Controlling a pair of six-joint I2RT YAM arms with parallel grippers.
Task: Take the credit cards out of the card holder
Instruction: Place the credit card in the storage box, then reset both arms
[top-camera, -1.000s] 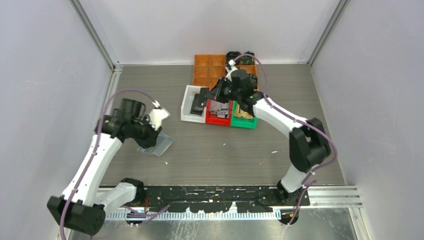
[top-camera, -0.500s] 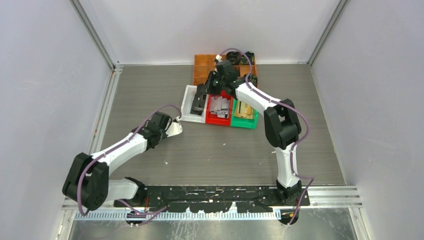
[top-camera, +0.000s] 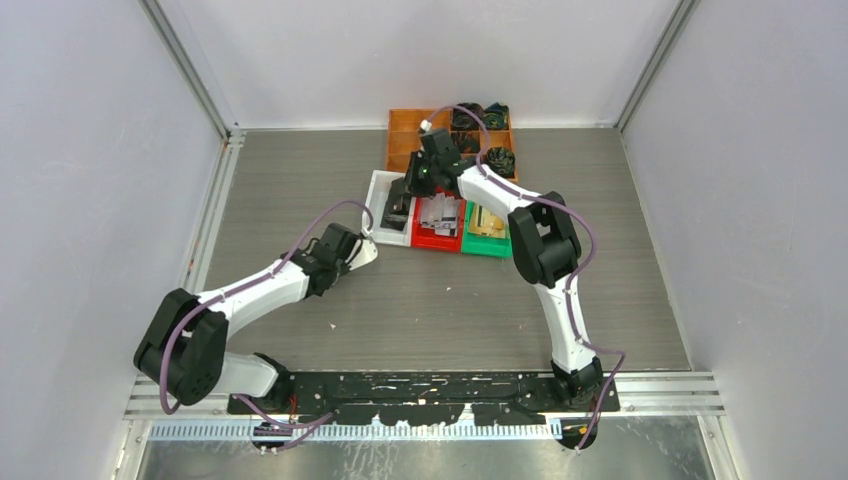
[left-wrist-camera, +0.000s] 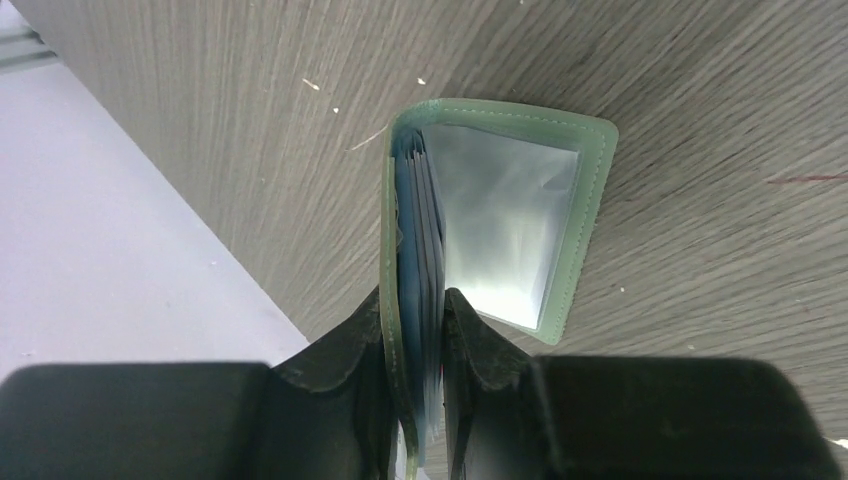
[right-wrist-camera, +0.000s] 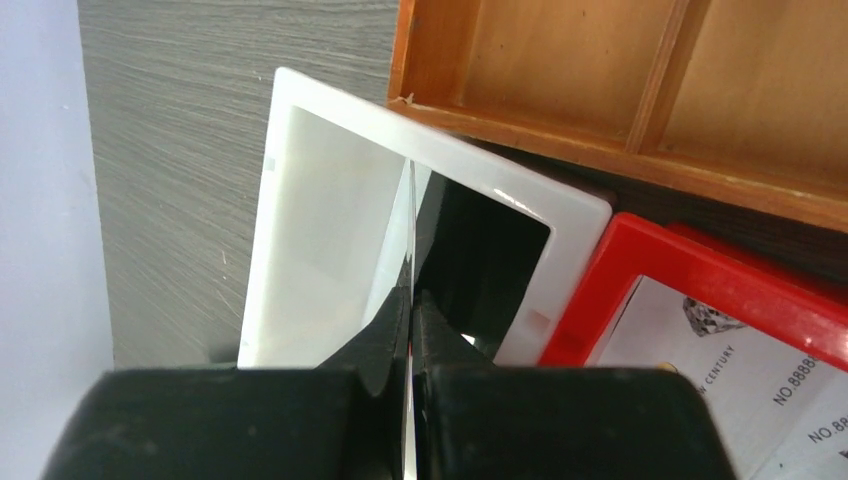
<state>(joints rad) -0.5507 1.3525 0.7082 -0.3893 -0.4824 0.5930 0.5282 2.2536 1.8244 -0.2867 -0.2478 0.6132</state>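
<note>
My right gripper releases the credit card next, since the credit card's lower edge (right-wrist-camera: 411, 176) points down inside the white bin's rim (right-wrist-camera: 452, 155), beside the black card.
My left gripper (left-wrist-camera: 413, 300) is shut on the card holder (left-wrist-camera: 500, 215), a sage-green wallet. One cover and the bluish pockets are pinched between the fingers, and the other flap hangs open to the right. In the top view the left gripper (top-camera: 352, 252) holds the card holder (top-camera: 363, 250) low over the table, in front of the bins. My right gripper (right-wrist-camera: 411, 298) is shut on a thin credit card (right-wrist-camera: 411, 225), seen edge-on over the white bin (right-wrist-camera: 300, 200). The right gripper (top-camera: 415, 180) hangs above that white bin (top-camera: 378, 222). A black card (right-wrist-camera: 480, 250) lies inside it.
A red bin (top-camera: 437, 238) with silvery-white cards (right-wrist-camera: 720, 340) and a green bin (top-camera: 487, 243) with gold-tan cards stand right of the white bin. An orange compartment tray (top-camera: 415, 135) behind them holds dark fabric bundles (top-camera: 497, 160). Grey walls close in the table.
The left arm swung right and down with the card holder, from the table's left toward the bins. The right arm carried its card back and left, over the white bin.
</note>
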